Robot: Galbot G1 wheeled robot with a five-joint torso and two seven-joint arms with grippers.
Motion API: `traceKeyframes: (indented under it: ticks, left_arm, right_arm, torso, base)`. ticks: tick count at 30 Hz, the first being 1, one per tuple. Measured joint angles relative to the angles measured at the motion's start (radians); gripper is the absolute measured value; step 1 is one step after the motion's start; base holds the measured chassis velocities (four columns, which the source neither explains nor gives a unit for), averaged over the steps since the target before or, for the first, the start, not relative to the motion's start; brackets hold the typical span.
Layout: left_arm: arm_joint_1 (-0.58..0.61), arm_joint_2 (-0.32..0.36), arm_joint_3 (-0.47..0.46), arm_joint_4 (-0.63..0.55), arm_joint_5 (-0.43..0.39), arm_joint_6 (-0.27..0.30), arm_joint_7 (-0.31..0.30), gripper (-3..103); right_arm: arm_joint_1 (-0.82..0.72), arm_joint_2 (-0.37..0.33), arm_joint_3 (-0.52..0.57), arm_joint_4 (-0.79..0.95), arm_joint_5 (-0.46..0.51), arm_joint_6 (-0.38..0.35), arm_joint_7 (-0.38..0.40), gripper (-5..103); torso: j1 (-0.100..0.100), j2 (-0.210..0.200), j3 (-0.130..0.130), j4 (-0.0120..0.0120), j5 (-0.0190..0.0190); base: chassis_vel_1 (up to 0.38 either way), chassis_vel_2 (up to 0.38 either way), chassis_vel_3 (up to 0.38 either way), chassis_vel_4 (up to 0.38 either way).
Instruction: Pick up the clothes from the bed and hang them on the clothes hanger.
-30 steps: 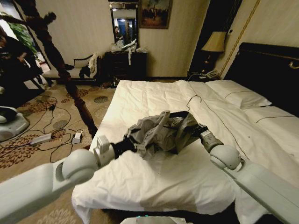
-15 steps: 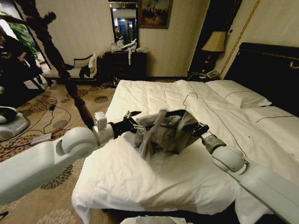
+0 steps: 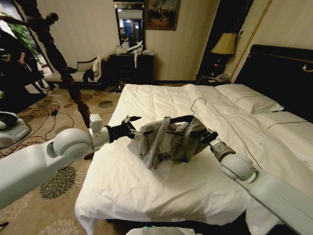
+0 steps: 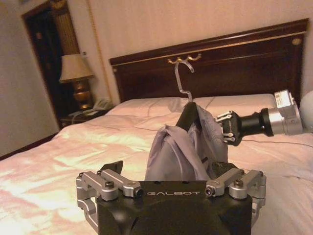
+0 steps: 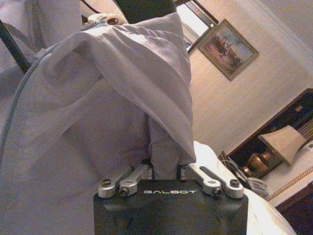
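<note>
The lower part of the grey clothes (image 3: 155, 154) hangs loose, so my left gripper should next pinch the grey clothes by the shoulder fold (image 3: 148, 129) held up over the hanger.
The light grey clothes (image 3: 168, 139) hang crumpled over the black clothes hanger (image 3: 178, 119), held just above the white bed (image 3: 161, 188). The hanger's wire hook (image 3: 195, 103) sticks up behind. My right gripper (image 3: 206, 136) is shut on the clothes at the hanger's right end; in the right wrist view its fingers (image 5: 151, 169) pinch a fold of grey cloth (image 5: 98, 112). My left gripper (image 3: 135, 126) stands open at the clothes' left edge. The left wrist view looks along the bed at the clothes (image 4: 178, 152), the hook (image 4: 182, 73) and the right gripper (image 4: 226, 128).
A brown slanted pole stand (image 3: 58, 61) rises from the patterned carpet left of the bed, with cables (image 3: 61, 128) and a white base (image 3: 11, 128) on the floor. Pillows (image 3: 249, 100), the dark headboard (image 3: 283, 73) and a lamp (image 3: 225, 45) stand at the far right.
My left gripper has risen out of the clothes, opened and drawn back to their left edge. The clothes and hanger have lifted slightly and spread along the hanger.
</note>
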State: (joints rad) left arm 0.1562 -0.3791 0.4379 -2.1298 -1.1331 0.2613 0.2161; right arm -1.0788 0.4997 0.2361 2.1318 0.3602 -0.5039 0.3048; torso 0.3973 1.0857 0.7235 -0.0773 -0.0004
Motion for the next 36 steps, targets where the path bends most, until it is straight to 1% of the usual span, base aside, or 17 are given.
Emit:
traceKeyframes:
  ticks: [1, 2, 4, 5, 7, 9, 10, 12, 13, 17, 18, 23, 24, 27, 29, 36]
  left_arm:
    - [0.000, 0.000, 0.000, 0.000, 0.000, 0.000, 0.000, 100]
    - [-0.045, -0.020, 0.044, 0.026, 0.003, -0.005, 0.015, 100]
    - [-0.125, -0.061, 0.125, 0.065, 0.001, -0.007, 0.033, 100]
    - [-0.125, -0.061, 0.125, 0.065, 0.001, -0.007, 0.033, 100]
    - [-0.192, -0.095, 0.204, 0.089, -0.008, -0.007, 0.036, 100]
    - [-0.232, -0.115, 0.260, 0.102, -0.015, -0.007, 0.036, 100]
    - [-0.232, -0.115, 0.260, 0.102, -0.015, -0.007, 0.036, 100]
    - [-0.259, -0.137, 0.310, 0.115, -0.018, -0.005, 0.036, 100]
    - [-0.259, -0.137, 0.310, 0.115, -0.018, -0.005, 0.036, 100]
    - [-0.290, -0.182, 0.356, 0.145, -0.026, -0.004, 0.029, 100]
    - [-0.290, -0.182, 0.356, 0.145, -0.026, -0.004, 0.029, 100]
    - [-0.355, -0.235, 0.417, 0.170, -0.074, 0.002, 0.013, 100]
    - [-0.355, -0.235, 0.417, 0.170, -0.074, 0.002, 0.013, 100]
    - [-0.383, -0.259, 0.466, 0.180, -0.089, 0.005, 0.007, 101]
    - [-0.398, -0.276, 0.492, 0.184, -0.095, 0.003, 0.008, 99]
    - [-0.444, -0.302, 0.530, 0.190, -0.112, 0.004, 0.005, 97]
  right_arm:
    - [0.000, 0.000, 0.000, 0.000, 0.000, 0.000, 0.000, 18]
    - [-0.002, -0.001, 0.001, 0.003, -0.003, 0.002, 0.000, 18]
    - [-0.003, -0.003, 0.006, 0.009, -0.018, 0.010, 0.000, 18]
    - [-0.003, -0.003, 0.006, 0.009, -0.018, 0.010, 0.000, 18]
    - [0.002, -0.006, 0.008, 0.010, -0.042, 0.020, -0.003, 18]
    - [0.002, -0.008, 0.010, 0.013, -0.054, 0.025, -0.004, 18]
    - [0.002, -0.008, 0.010, 0.013, -0.054, 0.025, -0.004, 18]
    - [-0.001, -0.009, 0.012, 0.019, -0.067, 0.028, -0.004, 18]
    - [-0.001, -0.009, 0.012, 0.019, -0.067, 0.028, -0.004, 18]
    - [-0.017, -0.016, 0.018, 0.034, -0.099, 0.032, -0.013, 18]
    - [-0.017, -0.016, 0.018, 0.034, -0.099, 0.032, -0.013, 18]
    - [-0.021, -0.016, 0.018, 0.046, -0.124, 0.041, -0.020, 18]
    - [-0.021, -0.016, 0.018, 0.046, -0.124, 0.041, -0.020, 18]
    - [-0.024, -0.018, 0.020, 0.055, -0.126, 0.040, -0.020, 18]
    - [-0.029, -0.018, 0.024, 0.065, -0.127, 0.040, -0.021, 19]
    - [-0.038, -0.019, 0.026, 0.073, -0.137, 0.048, -0.024, 20]
  torso:
    - [0.000, 0.000, 0.000, 0.0000, 0.0000]
    - [0.000, 0.000, 0.000, -0.0009, 0.0001]
    - [0.000, 0.000, 0.000, -0.0013, 0.0004]
    - [0.000, 0.000, 0.000, -0.0013, 0.0004]
    - [0.000, 0.000, 0.000, -0.0008, 0.0008]
    - [0.000, 0.000, 0.000, -0.0005, 0.0003]
    - [0.000, 0.000, 0.000, -0.0005, 0.0003]
    - [0.000, 0.000, 0.000, -0.0004, 0.0005]
    - [0.000, 0.000, 0.000, -0.0004, 0.0005]
    - [0.000, 0.000, 0.000, -0.0004, 0.0002]
    - [0.000, 0.000, 0.000, -0.0004, 0.0002]
    - [0.000, 0.000, 0.000, -0.0006, 0.0006]
    - [0.000, 0.000, 0.000, -0.0006, 0.0006]
    - [0.000, 0.000, 0.000, -0.0006, 0.0004]
    - [0.000, 0.000, 0.000, -0.0005, 0.0004]
    - [0.000, 0.000, 0.000, -0.0007, 0.0006]
  base:
    - [0.000, 0.000, 0.000, 0.000]
    - [0.000, 0.000, 0.000, 0.000]
    - [0.000, 0.000, 0.000, 0.000]
    - [0.000, 0.000, 0.000, 0.000]
    - [0.000, 0.000, 0.000, 0.000]
    - [0.000, 0.000, 0.000, 0.000]
    - [0.000, 0.000, 0.000, 0.000]
    - [0.000, 0.000, 0.000, 0.000]
    - [0.000, 0.000, 0.000, 0.000]
    - [0.000, 0.000, 0.000, 0.000]
    - [0.000, 0.000, 0.000, 0.000]
    - [0.000, 0.000, 0.000, 0.000]
    - [0.000, 0.000, 0.000, 0.000]
    - [0.000, 0.000, 0.000, 0.000]
    - [0.000, 0.000, 0.000, 0.000]
    - [0.000, 0.000, 0.000, 0.000]
